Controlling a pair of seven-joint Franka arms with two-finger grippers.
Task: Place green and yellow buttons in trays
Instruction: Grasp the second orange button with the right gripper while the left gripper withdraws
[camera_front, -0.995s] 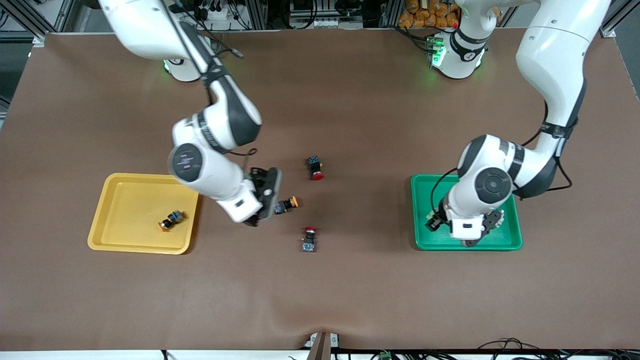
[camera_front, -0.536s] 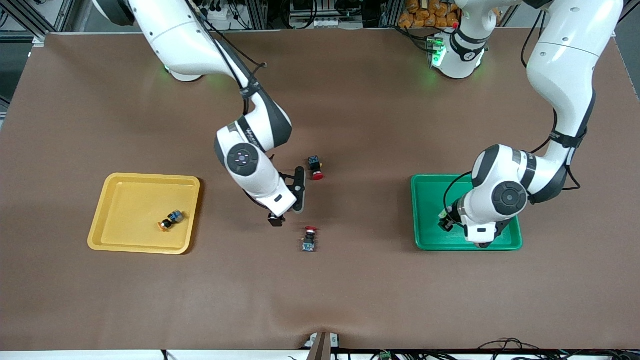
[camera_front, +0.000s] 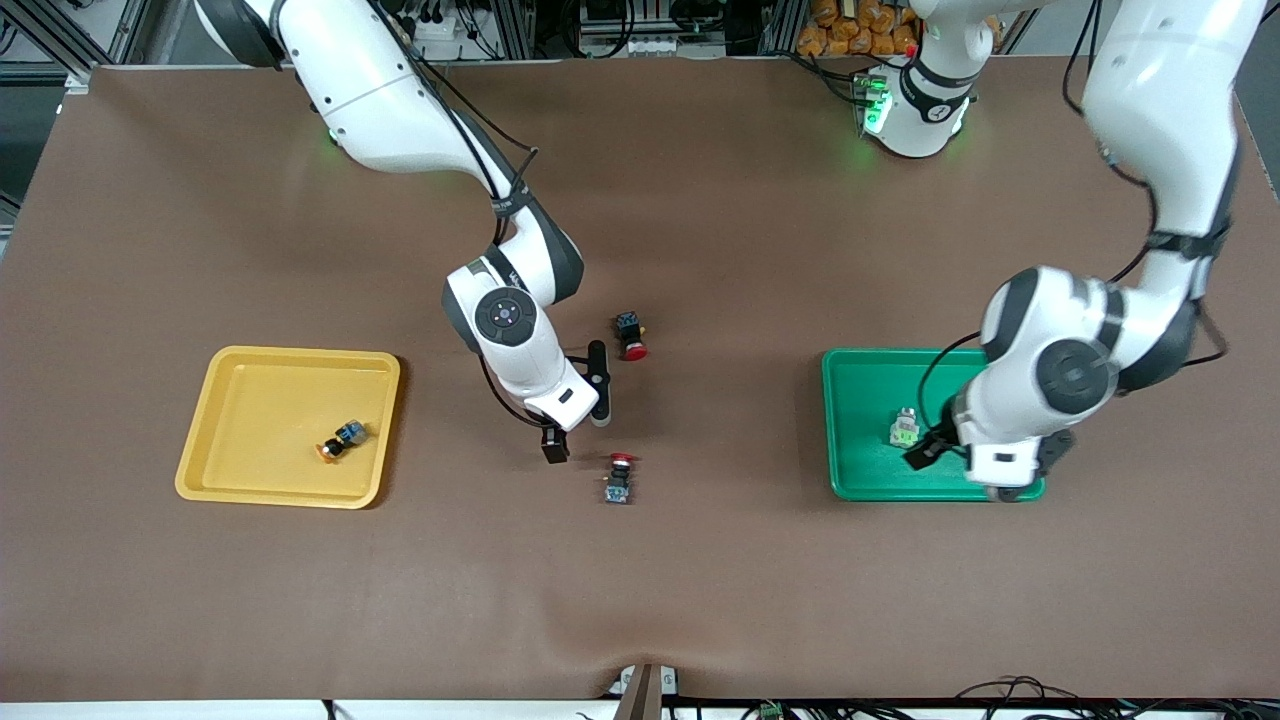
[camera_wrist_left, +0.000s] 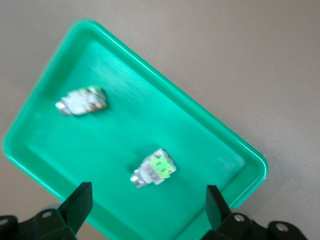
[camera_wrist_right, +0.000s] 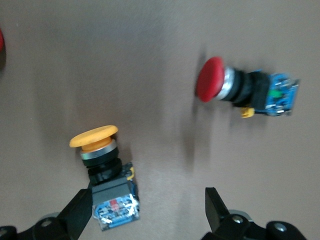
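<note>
My right gripper grabs the yellow button (camera_wrist_right: 114, 200) by its black middle part, just behind the cap, next, for the yellow tray.
My right gripper (camera_front: 575, 418) is open, low over the table's middle. In the right wrist view (camera_wrist_right: 148, 205) a yellow-capped button (camera_wrist_right: 102, 170) lies on the mat between its fingers, close to one finger; the arm hides this button in the front view. Another yellow button (camera_front: 342, 440) lies in the yellow tray (camera_front: 280, 390). My left gripper (camera_front: 945, 462) is open and empty over the green tray (camera_front: 865, 400). The left wrist view (camera_wrist_left: 149, 200) shows two green buttons (camera_wrist_left: 154, 170) (camera_wrist_left: 81, 101) lying in that tray (camera_wrist_left: 130, 125). Only one green button (camera_front: 903, 428) shows in the front view.
Two red-capped switches lie on the brown mat: one (camera_front: 630, 335) beside the right arm's wrist, one (camera_front: 618, 478) nearer the front camera, also in the right wrist view (camera_wrist_right: 240, 90). The trays sit at the two ends of the table.
The right arm came down over the yellow button. The left gripper let go of a green button in the green tray and drew off toward the left arm's end.
</note>
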